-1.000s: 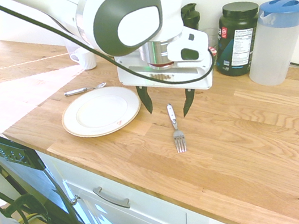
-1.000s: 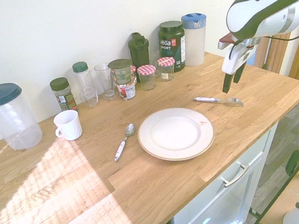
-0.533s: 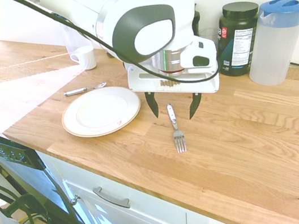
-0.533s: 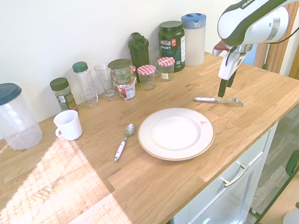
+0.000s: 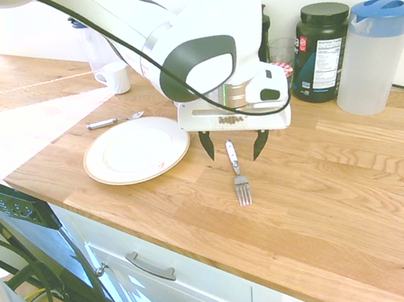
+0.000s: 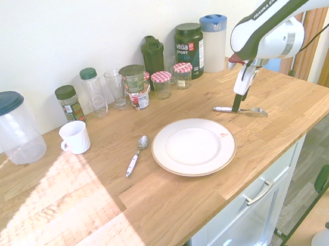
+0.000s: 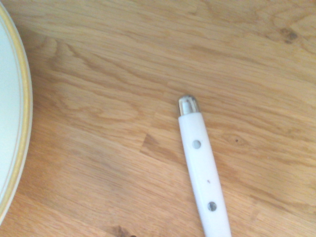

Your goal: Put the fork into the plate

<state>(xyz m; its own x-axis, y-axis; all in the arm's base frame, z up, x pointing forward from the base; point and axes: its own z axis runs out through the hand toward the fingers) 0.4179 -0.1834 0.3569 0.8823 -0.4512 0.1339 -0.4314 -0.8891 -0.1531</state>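
The gripper has both fingers above the white handle (image 5: 232, 152) (image 7: 203, 168), with empty counter around it, so closing now would miss. The gripper should move down first and then close on the handle.
The fork (image 5: 237, 172) lies flat on the wooden counter, tines toward the front edge; its handle is white with metal rivets (image 7: 201, 168). My gripper (image 5: 230, 148) stands open, one finger on each side of the handle's far end, just above the counter. In the second exterior view the gripper (image 6: 237, 101) hangs over the handle of the fork (image 6: 240, 110). The cream-white plate (image 5: 136, 150) with a gold rim line lies empty a short way from the fork; its rim (image 7: 15, 148) shows in the wrist view. The plate (image 6: 193, 146) carries a small reddish mark.
A spoon (image 5: 114, 121) lies beyond the plate. A white mug (image 6: 75, 137), jars, a glass, a dark supplement tub (image 5: 320, 51) and a blue-lidded pitcher (image 5: 372, 54) line the back wall. A large clear jug (image 6: 10, 126) stands far off. The counter's front edge (image 5: 203, 248) is near the fork.
The gripper has come down toward the fork's handle, staying open, and now straddles it near the counter. Fork, plate and spoon have not moved.
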